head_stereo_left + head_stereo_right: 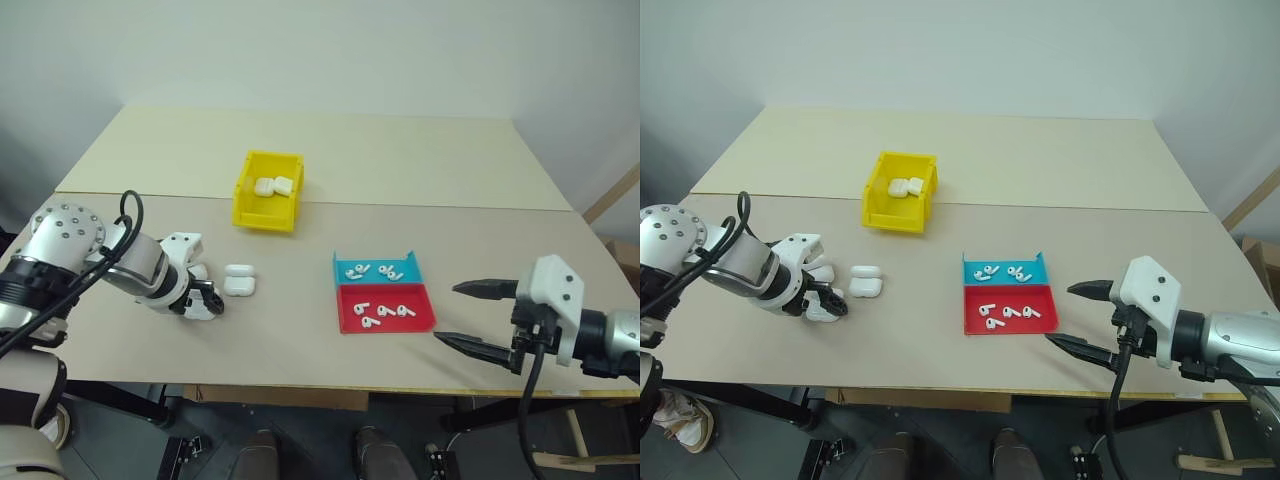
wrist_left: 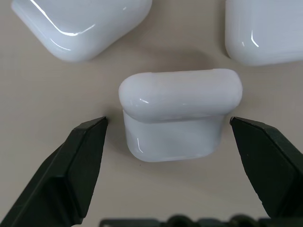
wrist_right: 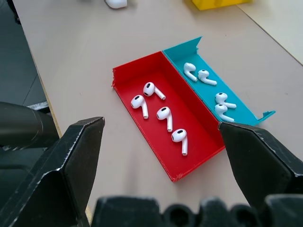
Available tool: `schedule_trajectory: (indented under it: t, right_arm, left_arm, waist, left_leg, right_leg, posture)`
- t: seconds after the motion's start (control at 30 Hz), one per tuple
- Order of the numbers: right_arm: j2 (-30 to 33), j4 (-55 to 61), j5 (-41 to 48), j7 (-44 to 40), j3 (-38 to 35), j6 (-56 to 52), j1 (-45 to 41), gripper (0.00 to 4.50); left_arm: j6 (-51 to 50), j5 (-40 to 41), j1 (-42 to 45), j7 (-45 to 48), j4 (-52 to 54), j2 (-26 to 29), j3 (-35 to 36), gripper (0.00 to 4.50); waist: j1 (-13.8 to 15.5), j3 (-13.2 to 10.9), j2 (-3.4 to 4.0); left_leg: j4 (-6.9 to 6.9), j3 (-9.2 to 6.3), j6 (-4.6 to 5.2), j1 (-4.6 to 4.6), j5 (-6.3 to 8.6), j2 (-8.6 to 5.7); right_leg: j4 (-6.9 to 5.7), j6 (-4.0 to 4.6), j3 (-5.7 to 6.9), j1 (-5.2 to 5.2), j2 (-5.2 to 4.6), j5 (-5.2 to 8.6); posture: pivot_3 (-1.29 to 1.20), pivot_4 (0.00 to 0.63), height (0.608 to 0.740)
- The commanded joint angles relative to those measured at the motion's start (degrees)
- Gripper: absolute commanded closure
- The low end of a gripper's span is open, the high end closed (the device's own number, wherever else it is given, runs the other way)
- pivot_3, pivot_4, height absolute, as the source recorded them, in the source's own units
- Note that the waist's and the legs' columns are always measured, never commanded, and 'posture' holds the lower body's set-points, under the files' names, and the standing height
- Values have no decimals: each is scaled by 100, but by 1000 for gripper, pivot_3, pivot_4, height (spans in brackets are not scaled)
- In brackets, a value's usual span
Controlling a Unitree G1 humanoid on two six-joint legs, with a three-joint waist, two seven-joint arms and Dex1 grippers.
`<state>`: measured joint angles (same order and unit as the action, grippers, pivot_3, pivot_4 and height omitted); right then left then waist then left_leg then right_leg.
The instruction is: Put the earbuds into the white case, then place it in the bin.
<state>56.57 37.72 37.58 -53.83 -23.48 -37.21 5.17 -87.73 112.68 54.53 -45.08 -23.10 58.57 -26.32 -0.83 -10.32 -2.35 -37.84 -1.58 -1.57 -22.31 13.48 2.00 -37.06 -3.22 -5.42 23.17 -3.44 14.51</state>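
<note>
The fingers of my left gripper stand low, on either side of the white case, so it is time to close on the case now.
A white case stands on the table with its lid down, right between the fingertips of my left gripper. That gripper is open and points down, with a gap on each side of the case. In the head views it hovers at the table's left. Several earbuds lie in a red tray and several more in a blue tray. My right gripper stands open and empty just right of the trays. The yellow bin sits farther back.
Two more white cases lie just beyond the left gripper. The bin holds a few cases. The table's front edge runs close under both arms. A seam crosses the table under the bin.
</note>
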Motion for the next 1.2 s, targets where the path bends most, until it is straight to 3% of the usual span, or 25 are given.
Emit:
schedule_trajectory:
  t: [0.03, 0.13, 0.27, 0.47, 0.6, 0.73, 0.83, 0.93, 1.07, 1.13, 1.2]
  right_arm:
    - [-40, 123, 165, -11, -233, 48, -13, 34]
    - [-34, 139, 134, 28, -244, 32, 13, 0]
    - [-43, 149, 145, 47, -236, 47, 25, 0]
    - [-70, 105, 105, 40, -200, 108, 40, 0]
    - [-83, 77, 109, 9, -224, 123, 57, 0]
    - [-116, -119, 145, -83, -200, 166, -14, 0]
    - [-164, -265, 42, -69, 63, 251, -176, 0]
    - [-215, -361, 33, -79, 233, 282, -353, 0]
    - [-287, -435, 117, -124, 288, 290, -547, 0]
    - [-318, -501, 194, -191, 280, 300, -660, 0]
    - [-314, -568, 187, -244, 364, 333, -811, 0]
  left_arm:
    - [-17, 32, 43, -101, 31, 12, -32, 0]
    - [60, 32, 20, -275, 26, -12, -17, 591]
    - [67, 32, 35, -319, 46, -25, 52, 1733]
    - [29, 32, 14, -85, 365, 234, 213, 1733]
    - [-399, 32, 47, 970, 933, 1368, 329, 1733]
    - [-477, 32, -46, 2478, 1813, 2849, 540, 1733]
    - [-293, 32, -179, 3294, 2268, 3105, 1109, 1733]
    - [470, -361, -709, 3674, 3047, 2874, 2107, 1733]
    - [2220, -2383, -2176, 4925, 4552, 1640, 3874, 1733]
    - [3341, -3563, -2802, 5853, 4968, 993, 4091, 1733]
    - [3958, -4184, -2881, 6714, 4839, 510, 3864, 1733]
  waist:
    - [-1, 0, 0]
    - [2, 0, 0]
    - [5, 0, 0]
    - [1, 0, 0]
    - [-59, -2, -5]
    - [-110, -3, -6]
    - [-1, -4, -4]
    - [52, -3, -4]
    - [56, 4, 9]
    - [39, 5, 12]
    - [13, 4, 11]
  left_leg:
    - [0, 0, 0, 0, 0, 0]
    - [0, 0, -1, 1, 0, 0]
    - [0, 0, -1, 0, 0, -1]
    - [0, -1, -1, 0, -1, -1]
    - [1, 0, -2, -11, -1, 0]
    - [5, 2, -5, -20, 1, 3]
    - [4, 8, -10, 1, 1, -2]
    - [3, 8, -27, 6, -10, 1]
    - [6, 7, -33, -6, -14, 3]
    - [15, 13, -33, -4, -14, 3]
    - [16, 11, -33, -10, -14, 5]
  right_leg:
    - [0, 0, 0, 0, 0, 0]
    - [0, 0, 0, -1, 0, 0]
    - [0, 0, 0, -1, 0, 0]
    - [0, 0, 0, 0, 0, 0]
    - [3, 0, 0, 11, 1, 0]
    - [3, 0, 0, 24, 3, 2]
    - [6, -11, 1, -1, -7, 8]
    - [10, -45, 3, -7, -7, 28]
    - [17, -2, 3, -3, -4, 0]
    - [24, 3, -1, -1, -5, 0]
    - [25, 6, 0, 5, 1, 0]
  posture:
    - [0, 150, 740]
    - [0, 150, 740]
    - [0, 150, 740]
    - [0, 150, 740]
    - [0, 150, 740]
    - [0, 150, 740]
    - [0, 150, 740]
    - [0, 150, 740]
    - [0, 150, 740]
    - [0, 150, 740]
    - [0, 150, 740]
